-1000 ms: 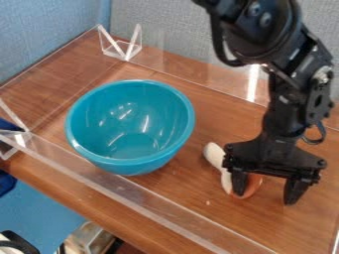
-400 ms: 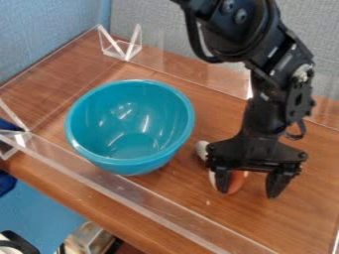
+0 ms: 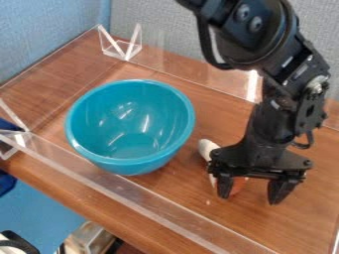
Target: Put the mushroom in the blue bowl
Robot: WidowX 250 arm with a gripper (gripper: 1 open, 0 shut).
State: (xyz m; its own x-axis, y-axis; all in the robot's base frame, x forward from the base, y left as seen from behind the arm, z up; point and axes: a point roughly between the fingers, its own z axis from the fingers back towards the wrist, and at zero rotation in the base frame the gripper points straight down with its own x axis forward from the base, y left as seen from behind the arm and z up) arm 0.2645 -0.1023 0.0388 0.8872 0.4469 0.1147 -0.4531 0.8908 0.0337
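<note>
The mushroom needs to go in the blue bowl, so my gripper should grab the mushroom's [image 3: 216,156] reddish cap [image 3: 236,185] next.
The blue bowl [image 3: 130,125] stands upright on the wooden table, left of centre. To its right lies the mushroom [image 3: 216,156]; its cream stem shows beside the bowl and a bit of reddish cap peeks out between the fingers. My gripper [image 3: 256,185] points down over the mushroom, its black fingers spread open around it. Whether the fingers touch the mushroom I cannot tell. Much of the mushroom is hidden by the gripper.
A clear acrylic wall [image 3: 133,203] runs along the table's front edge and another stands at the back [image 3: 199,67]. A clear triangular bracket [image 3: 122,45] stands at the far left corner. The wooden table [image 3: 79,79] extends left and behind the bowl.
The gripper has shifted only slightly over the mushroom and rolled a little about its vertical axis. It stays open. The bowl has not moved.
</note>
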